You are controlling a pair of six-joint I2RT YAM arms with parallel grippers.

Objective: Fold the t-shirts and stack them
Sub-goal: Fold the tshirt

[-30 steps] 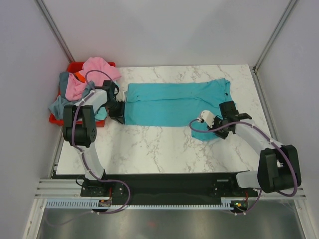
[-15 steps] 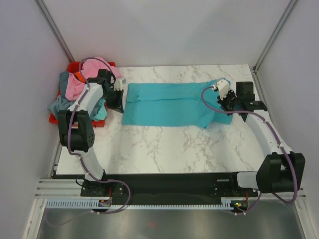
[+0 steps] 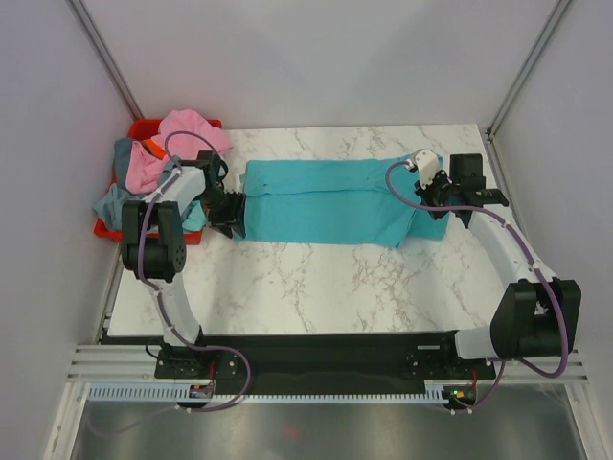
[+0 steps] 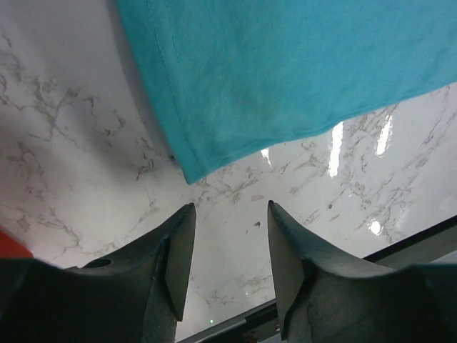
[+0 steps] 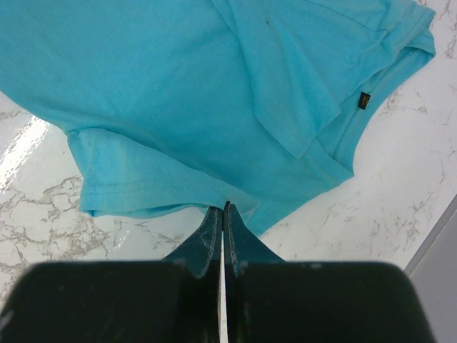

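Next, my left gripper grabs the teal t-shirt (image 3: 326, 201) by its near hem corner (image 3: 239, 238), so both grippers fold that edge of the t-shirt over evenly.
A bright teal t-shirt (image 3: 326, 201) lies spread across the back of the marble table, its right part folded over. My left gripper (image 3: 230, 213) stands open just off the shirt's left edge. In the left wrist view its gripper (image 4: 228, 207) holds nothing, and the shirt's hem corner (image 4: 189, 171) lies a little beyond the fingertips. My right gripper (image 3: 431, 199) is at the shirt's right end. In the right wrist view the gripper (image 5: 223, 209) is shut on the hem of the teal t-shirt (image 5: 178, 86). More t-shirts are heaped at the left: pink (image 3: 187, 132) and grey-blue (image 3: 113, 203).
The heap of shirts sits in a red bin (image 3: 140, 126) at the table's back left corner, spilling over its left side. The enclosure's grey walls stand close on the left, back and right. Bare marble (image 3: 316, 287) lies in front of the teal shirt.
My left gripper has opened and let go of the shirt's left edge. My right gripper carried the shirt's front right part up and back to the right end.
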